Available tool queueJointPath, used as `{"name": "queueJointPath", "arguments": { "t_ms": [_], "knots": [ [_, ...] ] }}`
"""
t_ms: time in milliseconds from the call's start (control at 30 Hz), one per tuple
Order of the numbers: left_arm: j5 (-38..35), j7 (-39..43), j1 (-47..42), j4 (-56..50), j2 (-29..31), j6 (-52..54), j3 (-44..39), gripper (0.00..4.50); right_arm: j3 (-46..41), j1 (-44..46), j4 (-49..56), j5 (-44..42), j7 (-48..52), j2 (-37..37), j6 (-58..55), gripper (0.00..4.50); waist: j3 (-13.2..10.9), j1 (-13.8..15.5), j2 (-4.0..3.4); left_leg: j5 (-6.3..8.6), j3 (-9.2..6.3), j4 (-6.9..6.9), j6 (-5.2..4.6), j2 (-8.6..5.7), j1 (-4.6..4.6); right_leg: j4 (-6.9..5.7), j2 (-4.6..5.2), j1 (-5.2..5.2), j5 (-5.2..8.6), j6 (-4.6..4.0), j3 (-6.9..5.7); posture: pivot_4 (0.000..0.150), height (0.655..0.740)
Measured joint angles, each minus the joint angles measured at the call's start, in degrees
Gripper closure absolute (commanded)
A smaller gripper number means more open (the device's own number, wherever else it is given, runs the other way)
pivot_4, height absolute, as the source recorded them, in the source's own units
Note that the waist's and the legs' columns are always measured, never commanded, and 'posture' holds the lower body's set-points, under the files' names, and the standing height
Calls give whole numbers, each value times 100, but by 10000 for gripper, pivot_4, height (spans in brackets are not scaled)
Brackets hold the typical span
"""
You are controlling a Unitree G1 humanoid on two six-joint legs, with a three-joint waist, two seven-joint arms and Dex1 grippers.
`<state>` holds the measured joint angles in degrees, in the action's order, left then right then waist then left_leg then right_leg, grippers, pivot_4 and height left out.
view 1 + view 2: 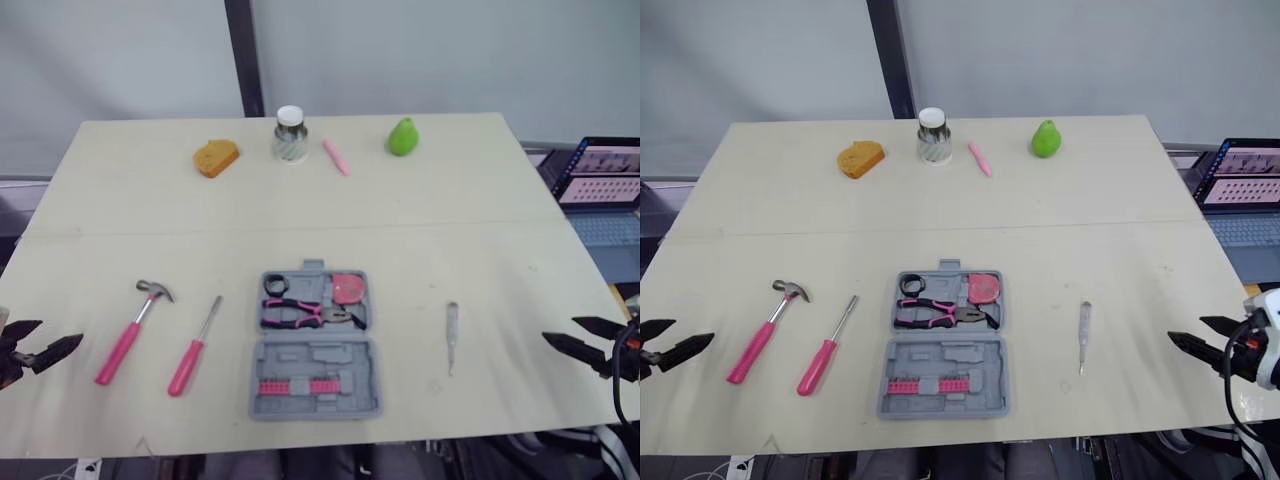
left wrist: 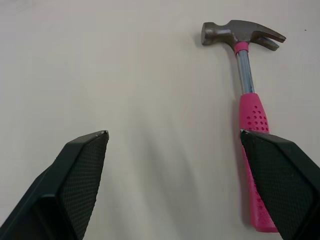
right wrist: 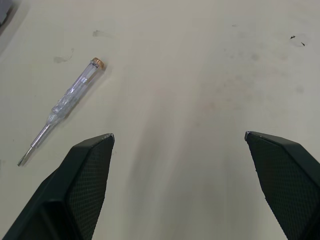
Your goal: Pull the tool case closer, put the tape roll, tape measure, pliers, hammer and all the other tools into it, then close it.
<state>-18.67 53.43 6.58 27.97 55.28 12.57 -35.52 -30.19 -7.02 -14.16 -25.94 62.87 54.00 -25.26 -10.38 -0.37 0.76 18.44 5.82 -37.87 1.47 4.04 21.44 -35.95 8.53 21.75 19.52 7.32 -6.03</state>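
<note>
My right gripper is going to grab the screwdriver next by the lower handle near its middle [image 1: 452, 341], because the clear-handled screwdriver [image 1: 452, 330] is long and slender.
The grey tool case [image 1: 316, 345] lies open at the table's front centre. Its far half holds a black tape roll [image 1: 275, 285], a pink tape measure [image 1: 349, 288] and pink-handled pliers [image 1: 305, 314]. Left of the case lie a pink-handled hammer [image 1: 133, 332] and a pink-handled screwdriver [image 1: 194, 348]; a clear tester screwdriver [image 1: 451, 335] lies to its right. My left gripper [image 1: 60, 332] is open at the table's left edge, just left of the hammer [image 2: 247, 100]. At the right edge, my right gripper [image 1: 560, 328] is open and empty, with the tester [image 3: 65, 105] ahead of it.
Along the far side of the table stand an orange sponge-like block [image 1: 215, 157], a glass jar with a white lid [image 1: 290, 134], a pink pen [image 1: 336, 157] and a green pear [image 1: 403, 137]. An open laptop [image 1: 605, 190] sits beyond the right edge.
</note>
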Motion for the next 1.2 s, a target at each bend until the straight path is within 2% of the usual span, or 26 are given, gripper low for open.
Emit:
{"name": "queueJointPath", "arguments": {
  "t_ms": [200,367,533,733,867,1033,1200],
  "knots": [
    [-3,-3,-35,-255,-21,30,167,75,-15,-82,966,-249,-314,-226,-429,662,0,2,0,2,21,0,2,10,0,-7,-1,16,-2,2,0,1500,7400],
    [-171,-34,17,-1604,-281,506,460,75,-57,-129,2318,-469,-1354,-803,-1133,662,1,20,1,1,24,0,4,12,1,-8,0,19,-6,0,1,1500,7400],
    [-514,-87,-529,-3619,-803,1167,1762,75,273,-133,3750,-260,-3283,-2066,-1890,662,5,97,3,-1,25,-6,9,10,10,-11,-1,24,-14,0,7,1500,7400],
    [-529,109,-1728,-4232,-1386,1167,3148,75,570,-161,4666,-117,-4679,-3126,-2417,662,8,62,-2,-6,33,-9,8,9,10,-16,-7,28,-15,0,9,1500,7400],
    [-538,396,-2295,-4399,-1899,798,3840,75,956,-463,4902,312,-5222,-3467,-2321,662,9,39,-2,-7,35,-10,6,8,10,-14,-9,29,-15,0,10,1500,7400],
    [-353,728,-2551,-4298,-2521,106,4613,75,1538,-802,4749,902,-5502,-3742,-1731,662,10,18,-4,-8,43,-11,4,7,10,-9,-10,30,-16,2,13,1500,7400],
    [-145,887,-2556,-4193,-2656,-242,4976,75,1966,-842,4522,1192,-5516,-3923,-1342,662,11,22,-6,-20,40,-13,-1,8,9,-22,-10,35,-16,1,16,1500,7400]
  ]
}}
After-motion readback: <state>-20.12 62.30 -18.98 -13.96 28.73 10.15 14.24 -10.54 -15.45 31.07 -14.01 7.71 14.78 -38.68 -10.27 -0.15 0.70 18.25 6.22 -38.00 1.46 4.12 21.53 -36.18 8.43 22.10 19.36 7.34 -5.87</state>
